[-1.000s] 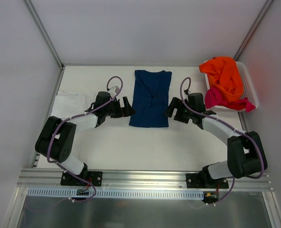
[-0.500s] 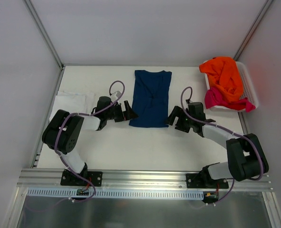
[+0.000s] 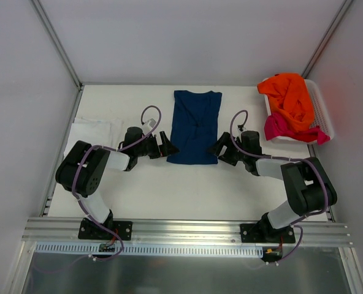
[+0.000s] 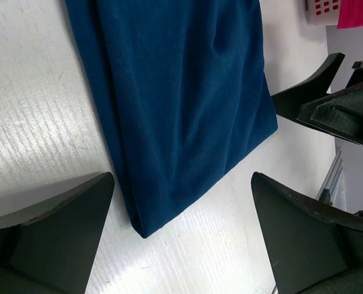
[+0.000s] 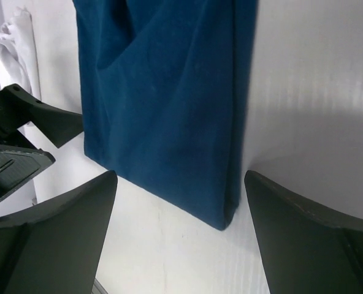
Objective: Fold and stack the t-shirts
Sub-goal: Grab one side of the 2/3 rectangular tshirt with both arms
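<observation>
The navy blue t-shirt [image 3: 195, 125] needs its near edge folded over evenly, so the robot's right gripper should next grab it at its near corner, opposite the left gripper's corner.
A navy blue t-shirt [image 3: 195, 125], folded into a long strip, lies flat at mid table. My left gripper [image 3: 168, 147] is open at its near left corner, and that corner [image 4: 141, 229] sits on the table between the spread fingers. My right gripper [image 3: 217, 150] is open at the near right corner [image 5: 225, 222], which also lies between its fingers. Neither gripper holds cloth. A white t-shirt [image 3: 92, 131] lies flat at the far left. An orange t-shirt [image 3: 289, 98] and a magenta-pink one [image 3: 286, 127] are heaped in the basket.
The white slatted basket [image 3: 322, 110] stands at the back right corner of the table. Grey walls close in the table at the back and both sides. The two grippers face each other across the shirt's near edge, close together.
Both grippers have come nearer and inward, down to the navy shirt's near corners. Both arms have folded in closer to the table. The shirts have not moved.
</observation>
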